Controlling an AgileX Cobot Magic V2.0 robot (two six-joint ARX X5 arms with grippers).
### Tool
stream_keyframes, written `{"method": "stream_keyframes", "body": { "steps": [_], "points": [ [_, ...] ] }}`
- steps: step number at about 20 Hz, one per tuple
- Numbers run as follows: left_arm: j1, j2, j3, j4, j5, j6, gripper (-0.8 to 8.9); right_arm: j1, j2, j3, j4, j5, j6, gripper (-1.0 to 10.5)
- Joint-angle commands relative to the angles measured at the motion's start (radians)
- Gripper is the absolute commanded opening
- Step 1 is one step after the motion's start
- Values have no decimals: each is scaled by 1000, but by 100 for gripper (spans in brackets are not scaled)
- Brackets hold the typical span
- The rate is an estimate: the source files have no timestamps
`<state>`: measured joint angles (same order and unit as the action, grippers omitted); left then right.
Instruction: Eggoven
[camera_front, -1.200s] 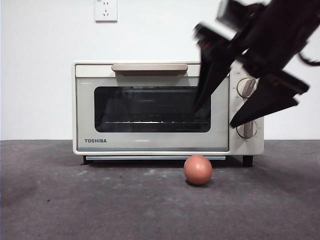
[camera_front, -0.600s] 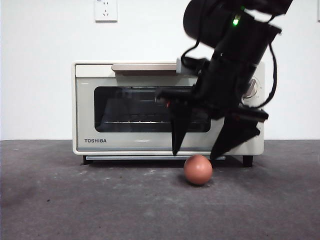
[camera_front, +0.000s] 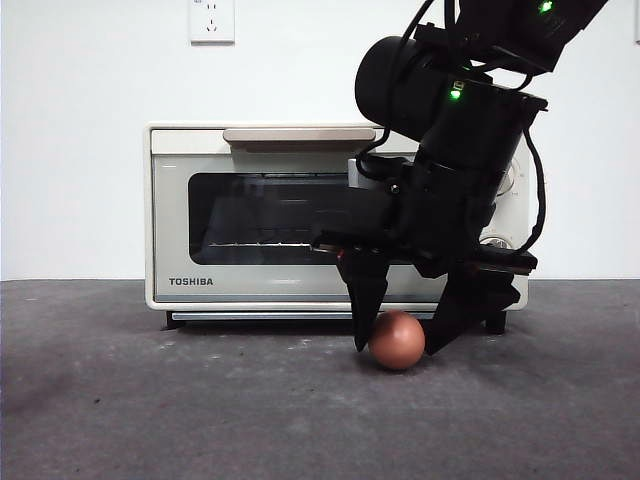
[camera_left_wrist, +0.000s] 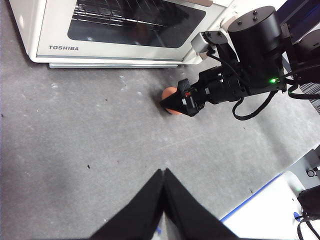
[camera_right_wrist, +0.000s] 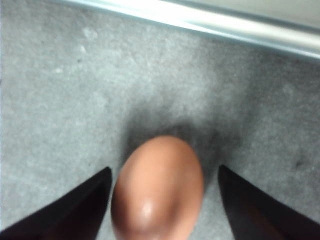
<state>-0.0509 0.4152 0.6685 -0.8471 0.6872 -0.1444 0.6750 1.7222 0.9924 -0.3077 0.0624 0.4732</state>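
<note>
My right gripper grabs the rounded sides of the reddish-brown egg (camera_front: 398, 340) next, to put the egg on the toaster oven's rack (camera_front: 262, 245).
The reddish-brown egg (camera_front: 398, 340) lies on the grey table in front of the cream TOSHIBA toaster oven (camera_front: 250, 285), whose dark glass door is closed. My right gripper (camera_front: 403, 335) has come down from above and is open, with one jaw on each side of the egg, close to it but with a small gap. The right wrist view shows the egg (camera_right_wrist: 157, 192) between the two jaws of the right gripper (camera_right_wrist: 162, 200). My left gripper (camera_left_wrist: 163, 175) is shut and empty, held back above the table. From there the egg (camera_left_wrist: 171, 100) and oven (camera_left_wrist: 60, 30) show.
The grey table (camera_front: 150, 420) runs to the white wall, which carries a socket (camera_front: 211, 20). The oven's tan handle (camera_front: 298, 136) is at the top of its door. The table's edge with a blue line (camera_left_wrist: 260, 192) shows in the left wrist view.
My right gripper has come down from high at the right, in front of the oven, until its open jaws stand around the egg. The egg has not moved.
</note>
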Motion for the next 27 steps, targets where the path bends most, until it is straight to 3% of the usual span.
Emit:
{"method": "stream_keyframes", "body": {
  "steps": [1, 11, 21, 27],
  "points": [
    [-3, 5, 22, 10, 4, 13, 7, 10, 19, 19, 6, 6, 11, 249],
    [-3, 5, 22, 10, 4, 13, 7, 9, 19, 19, -7, -11, 9, 3],
    [-3, 69, 23, 95, -11, -4, 7, 11, -85, 21, -25, -40, -39, 3],
    [-53, 216, 69, 305, -24, -71, 7, 24, -320, 21, -148, -48, -124, 3]
  ]
}}
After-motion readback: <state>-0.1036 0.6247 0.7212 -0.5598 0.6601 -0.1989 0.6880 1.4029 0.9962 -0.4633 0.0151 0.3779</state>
